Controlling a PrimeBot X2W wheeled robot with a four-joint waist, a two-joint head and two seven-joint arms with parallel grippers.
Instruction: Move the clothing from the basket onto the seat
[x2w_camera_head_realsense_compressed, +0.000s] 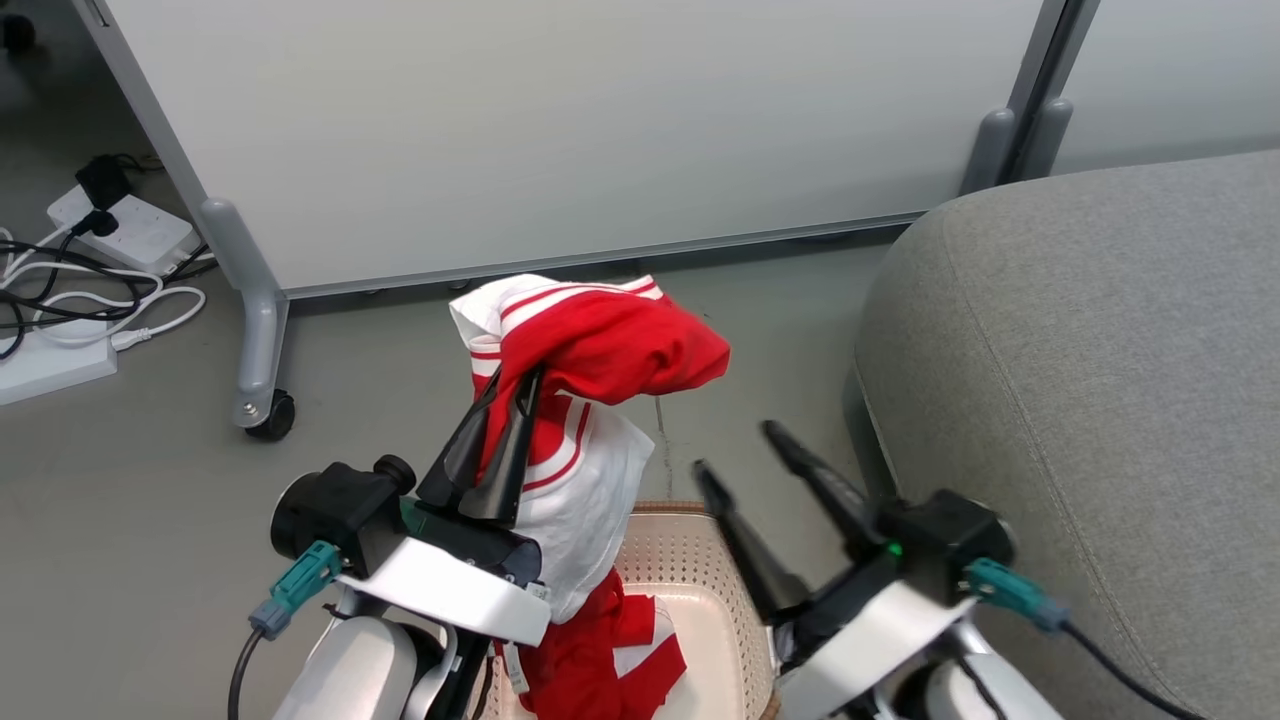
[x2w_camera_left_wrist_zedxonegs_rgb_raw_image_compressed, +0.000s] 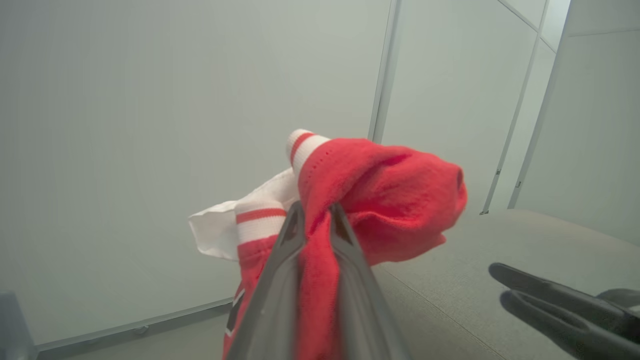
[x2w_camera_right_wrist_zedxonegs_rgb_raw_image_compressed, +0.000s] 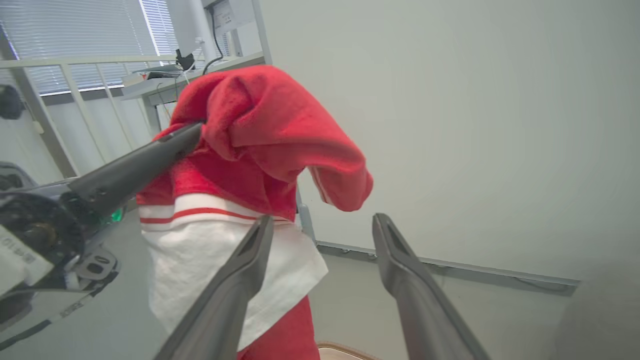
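My right gripper pinches the red top (x2w_camera_head_realsense_compressed: 612, 342) by its slack-hanging white panel next, since the top is bunched over my left gripper's fingers.
My left gripper (x2w_camera_head_realsense_compressed: 512, 385) is shut on the clothing (x2w_camera_head_realsense_compressed: 590, 350), red fabric with white striped trim and a white panel, lifted above the basket (x2w_camera_head_realsense_compressed: 690, 560). The cloth drapes over the fingertips and hangs down into the cream perforated basket, where more red fabric (x2w_camera_head_realsense_compressed: 600, 660) lies. In the left wrist view the clothing (x2w_camera_left_wrist_zedxonegs_rgb_raw_image_compressed: 380, 195) bunches between and over the two dark fingers (x2w_camera_left_wrist_zedxonegs_rgb_raw_image_compressed: 290, 260). My right gripper (x2w_camera_head_realsense_compressed: 740, 450) stands open to the right of the hanging cloth, nothing between its fingers (x2w_camera_right_wrist_zedxonegs_rgb_raw_image_compressed: 400, 265); the clothing (x2w_camera_right_wrist_zedxonegs_rgb_raw_image_compressed: 260, 140) hangs just left of them. The grey seat (x2w_camera_head_realsense_compressed: 1090, 380) lies at the right.
A white partition panel (x2w_camera_head_realsense_compressed: 560, 130) on a castor leg (x2w_camera_head_realsense_compressed: 262, 400) stands behind the basket. A power strip and cables (x2w_camera_head_realsense_compressed: 110, 260) lie on the grey floor at the far left. The seat's rounded corner (x2w_camera_head_realsense_compressed: 900, 260) is close to my right arm.
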